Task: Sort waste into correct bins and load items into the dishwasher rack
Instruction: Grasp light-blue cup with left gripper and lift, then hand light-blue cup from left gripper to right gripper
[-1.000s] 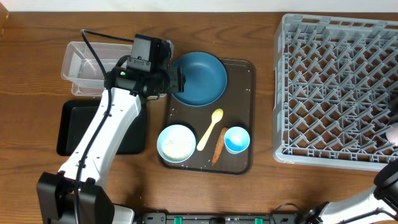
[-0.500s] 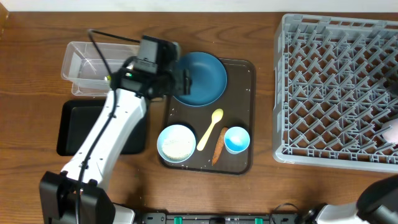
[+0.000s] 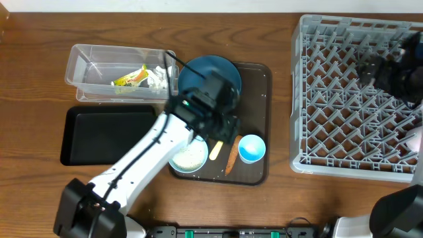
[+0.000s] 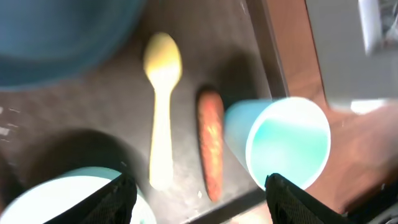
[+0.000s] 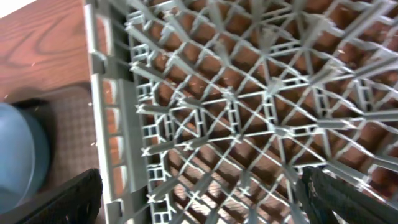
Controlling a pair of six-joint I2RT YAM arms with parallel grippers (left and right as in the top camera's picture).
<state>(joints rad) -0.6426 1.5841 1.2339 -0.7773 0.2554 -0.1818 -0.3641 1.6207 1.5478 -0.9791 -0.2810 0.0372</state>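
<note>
I will reach the blue cup with my left gripper and pinch its side at the cup's rim (image 3: 240, 150) (image 4: 251, 145), keeping its base free to hand over for rack loading.
The clear tub (image 3: 82, 69) holds the yellow-green wrapper (image 3: 129, 78) and white tissue (image 3: 157, 78). The black tray (image 3: 106, 135) lies in front of it. My left gripper (image 3: 223, 125) hovers open and empty over the brown serving tray; in the left wrist view my gripper (image 4: 202, 199) is above the yellow spoon (image 4: 160, 106) and the orange stick (image 4: 211, 149), with the blue cup (image 4: 286, 140) to the right, the bowl (image 4: 56, 202) to the left and the dark blue plate (image 4: 56, 31) beyond. The bowl (image 3: 187, 153) holds rice. My right gripper (image 3: 373, 69) is open and empty above the grey rack (image 3: 344, 99).
The brown serving tray (image 3: 254, 79) sits between the bins and the rack. In the right wrist view the rack's left wall (image 5: 102, 124) and lattice floor fill the frame, with the plate (image 5: 18, 155) at the left edge. A pale object (image 3: 418, 140) shows at the rack's right edge.
My left arm has swung from over the clear tub to over the serving tray, uncovering the wrapper and tissue in the tub. My right arm has come in over the rack.
</note>
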